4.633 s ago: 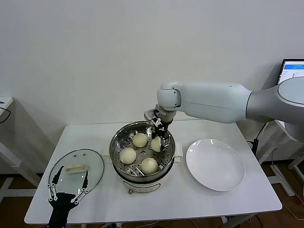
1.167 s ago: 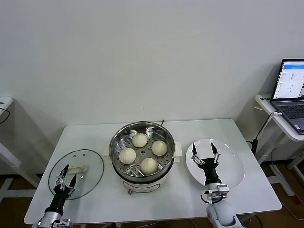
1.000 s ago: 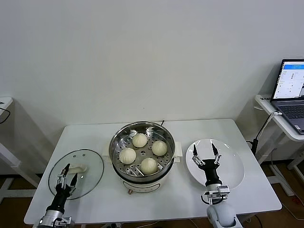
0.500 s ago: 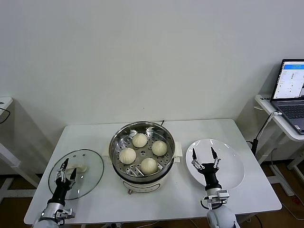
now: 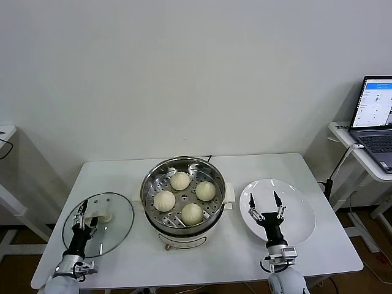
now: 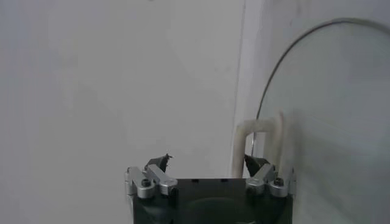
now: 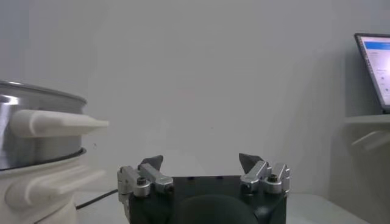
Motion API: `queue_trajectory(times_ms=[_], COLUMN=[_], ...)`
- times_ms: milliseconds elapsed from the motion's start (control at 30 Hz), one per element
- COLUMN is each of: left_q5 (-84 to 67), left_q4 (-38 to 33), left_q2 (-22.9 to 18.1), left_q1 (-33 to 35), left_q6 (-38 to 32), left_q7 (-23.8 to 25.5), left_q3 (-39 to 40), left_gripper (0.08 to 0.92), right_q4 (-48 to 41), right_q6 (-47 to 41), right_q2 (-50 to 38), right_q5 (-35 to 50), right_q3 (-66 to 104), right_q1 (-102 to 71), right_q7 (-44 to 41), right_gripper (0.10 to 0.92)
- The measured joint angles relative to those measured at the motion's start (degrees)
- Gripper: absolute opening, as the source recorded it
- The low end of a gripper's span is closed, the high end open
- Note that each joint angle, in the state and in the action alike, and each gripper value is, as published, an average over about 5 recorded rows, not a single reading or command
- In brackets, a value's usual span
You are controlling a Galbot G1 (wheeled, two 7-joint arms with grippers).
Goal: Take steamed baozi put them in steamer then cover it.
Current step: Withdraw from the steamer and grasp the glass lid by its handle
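Observation:
The left gripper takes hold of the glass lid's cream handle next, to cover the steamed baozi in the steamer.
The steamer stands mid-table, a shiny steel pot on a cream base, with several cream-white baozi on its perforated tray. The cover, a clear glass lid, lies flat on the table to the steamer's left, with its cream handle on top. My left gripper is open over the lid's near part, and the handle sits just beyond one fingertip. Low over the white plate, my right gripper is open and empty. The steamer's side handle shows in the right wrist view.
The white plate lies right of the steamer with nothing on it. A laptop sits on a side stand beyond the table's right end. The table's front edge runs just before both arms. A wall closes the back.
Over the last second my left gripper has crept farther over the lid toward its handle. My right gripper has drifted slightly toward the table's near edge. Both stayed open.

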Motion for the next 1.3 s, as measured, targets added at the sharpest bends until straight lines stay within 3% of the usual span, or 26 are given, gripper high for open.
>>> queue_trajectory(times_ms=[300,967,1300], left_q5=[0.0,0.0,0.2], left_q4=[0.2,2.0,0.0], left_q2=[0.0,-0.2,0.0], left_q1=[-0.6,-1.4,0.0], left_q6=[1.6,3.1,2.9], left_q7=[1.3,2.6,2.2], left_q3=[0.5,0.8,-0.3], left_gripper=[0.791,0.229,0.195], right_q4=[0.1,0.4,0.5], right_q6=[0.3,0.9,1.2], right_q2=[-0.1,0.0,-0.1], right_q5=[-0.5,-1.0,-0.9], right_q3=[0.5,0.9,1.5], right_q1=[-0.3,-0.6,-1.2], right_q7=[0.0,0.0,0.1], right_gripper=[0.823,0.823,0.823])
